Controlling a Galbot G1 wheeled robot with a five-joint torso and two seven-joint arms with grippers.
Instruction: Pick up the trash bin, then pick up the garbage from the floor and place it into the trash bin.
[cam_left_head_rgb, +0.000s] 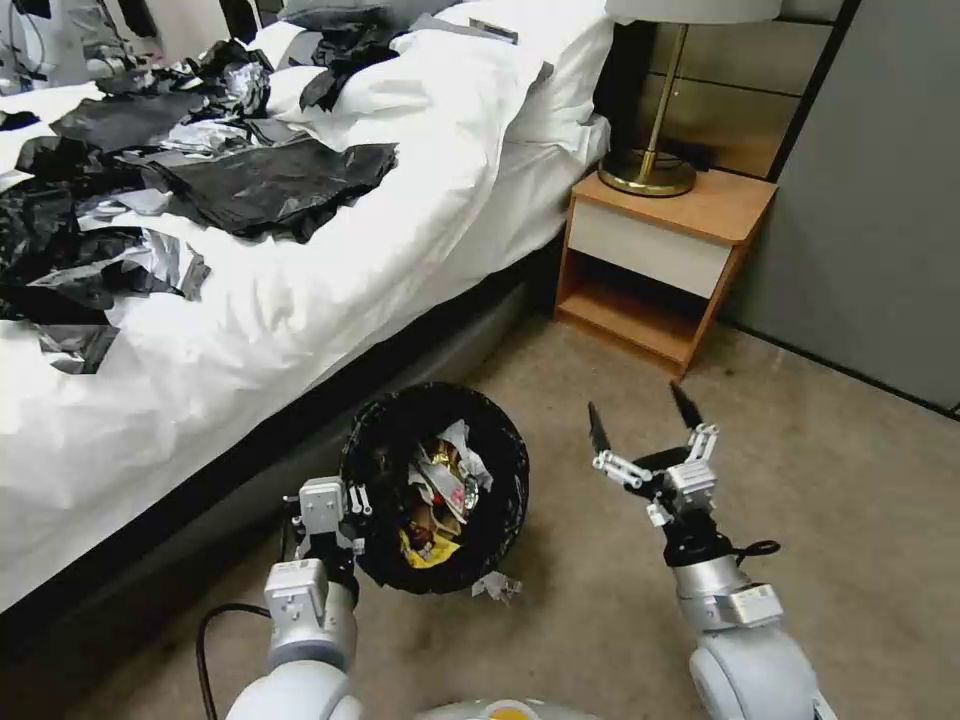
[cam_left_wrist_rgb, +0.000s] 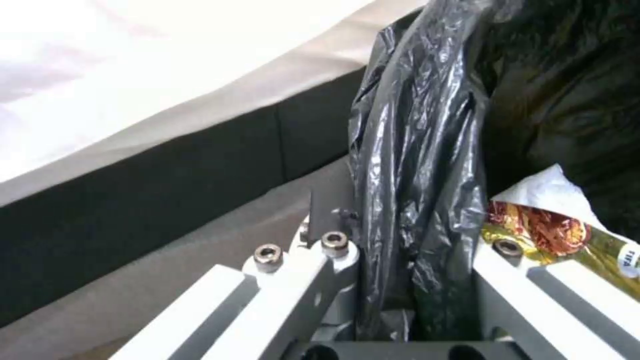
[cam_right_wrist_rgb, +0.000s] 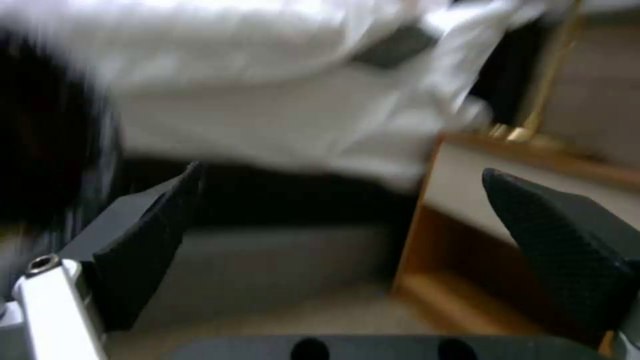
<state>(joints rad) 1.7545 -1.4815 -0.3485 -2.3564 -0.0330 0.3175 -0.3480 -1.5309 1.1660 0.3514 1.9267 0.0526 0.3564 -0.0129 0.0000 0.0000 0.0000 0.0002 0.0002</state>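
The robot's right gripper next needs to grab the snack wrapper, the last scrap, by its clear plastic end (cam_left_head_rgb: 497, 587) to put it into the trash bin.
The trash bin (cam_left_head_rgb: 395, 430), lined with a glossy black bag, hangs above the carpet beside the bed. My left gripper (cam_left_head_rgb: 352, 515) is shut on its near rim; the left wrist view has the black liner rim (cam_left_wrist_rgb: 417, 200) clamped between my fingers (cam_left_wrist_rgb: 313, 270). Inside the bin lies garbage (cam_left_head_rgb: 440, 495): white tissue, a yellow wrapper and a red-and-gold wrapper (cam_left_wrist_rgb: 543, 230). A small crumpled scrap (cam_left_head_rgb: 497, 587) lies on the floor just beside the bin. My right gripper (cam_left_head_rgb: 642, 420) stands open and empty to the right of the bin, black fingertips (cam_right_wrist_rgb: 143, 240) wide apart.
A bed (cam_left_head_rgb: 330, 270) with white sheets and large black plastic sheets (cam_left_head_rgb: 270, 180) runs along the left. A wooden nightstand (cam_left_head_rgb: 665, 260) with a brass lamp (cam_left_head_rgb: 650, 170) stands ahead at the right. Bare carpet (cam_left_head_rgb: 840, 500) lies to the right. A black cable (cam_left_head_rgb: 215, 630) trails by my left arm.
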